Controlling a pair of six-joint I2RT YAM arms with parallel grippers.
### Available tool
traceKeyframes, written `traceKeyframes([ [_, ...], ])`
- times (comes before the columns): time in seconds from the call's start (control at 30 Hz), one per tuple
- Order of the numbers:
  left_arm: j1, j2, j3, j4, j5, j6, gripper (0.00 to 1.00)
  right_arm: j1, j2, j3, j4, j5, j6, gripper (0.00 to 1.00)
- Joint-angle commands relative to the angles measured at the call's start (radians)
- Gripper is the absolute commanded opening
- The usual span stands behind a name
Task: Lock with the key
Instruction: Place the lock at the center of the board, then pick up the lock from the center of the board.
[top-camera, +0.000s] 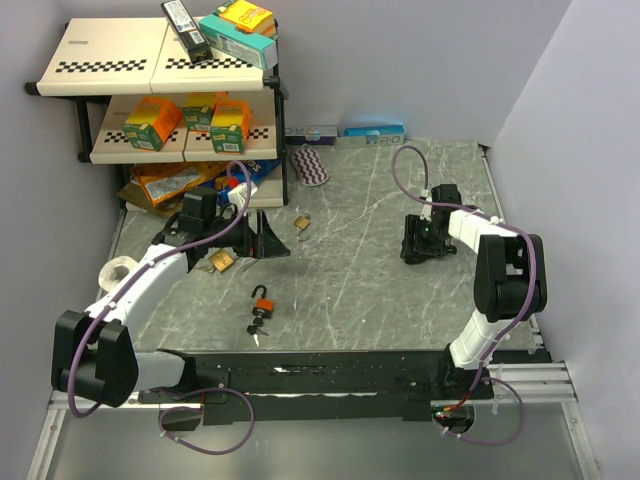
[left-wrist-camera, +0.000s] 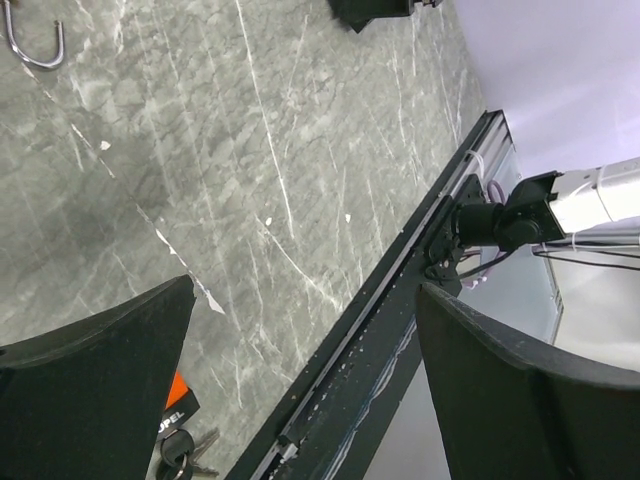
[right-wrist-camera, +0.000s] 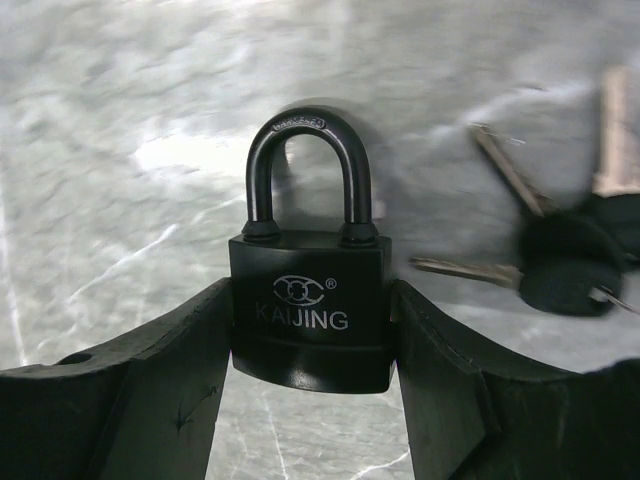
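Observation:
I should let go of the black padlock (right-wrist-camera: 308, 300) with my right gripper, because the padlock is low over flat, empty table and the keys are apart beside it.
My right gripper (right-wrist-camera: 312, 335) is shut on a black padlock (right-wrist-camera: 308, 300) marked KAIJING. It clamps the body from both sides, and the shackle stands upright and seated in the body. A bunch of keys (right-wrist-camera: 560, 270) with a black head shows blurred just right of the lock, apart from it. In the top view the right gripper (top-camera: 420, 243) sits low over the table at right. My left gripper (left-wrist-camera: 305, 290) is wide open and holds nothing. It hovers at the table's left (top-camera: 266, 243), just behind an orange padlock (top-camera: 263, 302) with its keys (top-camera: 257, 328).
A brass padlock (top-camera: 222, 262) and another small padlock (top-camera: 302, 224) lie near the left gripper. A shelf (top-camera: 150, 70) with boxes fills the back left corner. A white roll (top-camera: 120, 270) lies at the left edge. Boxes (top-camera: 372, 130) line the back wall.

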Motion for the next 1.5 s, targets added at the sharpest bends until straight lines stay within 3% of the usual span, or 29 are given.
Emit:
traceKeyframes([
  [0.0, 0.003, -0.018, 0.013, 0.020, -0.022, 0.029, 0.96, 0.026, -0.012, 0.036, 0.009, 0.120, 0.091, 0.18],
  [0.17, 0.003, -0.017, 0.013, 0.017, -0.058, 0.040, 0.96, 0.038, -0.026, 0.023, 0.021, 0.173, 0.114, 0.28],
  [0.23, 0.003, -0.014, 0.018, 0.006, -0.062, 0.047, 0.96, 0.041, -0.013, 0.032, 0.018, 0.163, 0.108, 0.44],
  [0.4, 0.003, -0.014, 0.034, -0.021, -0.091, 0.070, 0.96, 0.044, -0.013, 0.036, 0.018, 0.121, 0.106, 0.57],
  [0.73, 0.003, -0.095, 0.094, -0.040, -0.240, 0.148, 0.96, 0.050, -0.053, 0.116, -0.005, 0.095, 0.068, 0.93],
  [1.0, 0.003, -0.215, 0.134, 0.028, -0.348, 0.239, 0.96, 0.081, -0.214, 0.165, -0.011, -0.085, 0.002, 1.00],
  [1.07, 0.003, -0.245, 0.114, 0.065, -0.323, 0.305, 0.96, 0.081, -0.281, 0.170, 0.021, -0.133, -0.021, 1.00],
  [1.1, 0.003, -0.244, 0.138, 0.036, -0.308, 0.423, 0.96, 0.084, -0.305, 0.173, 0.033, -0.164, -0.030, 1.00],
  [1.27, -0.006, -0.152, 0.194, -0.084, -0.199, 0.566, 0.96, 0.060, -0.430, 0.202, 0.132, -0.210, -0.034, 1.00],
  [1.47, -0.139, 0.064, 0.238, -0.043, -0.346, 0.523, 0.96, -0.032, -0.441, 0.256, 0.147, -0.270, 0.074, 1.00],
])
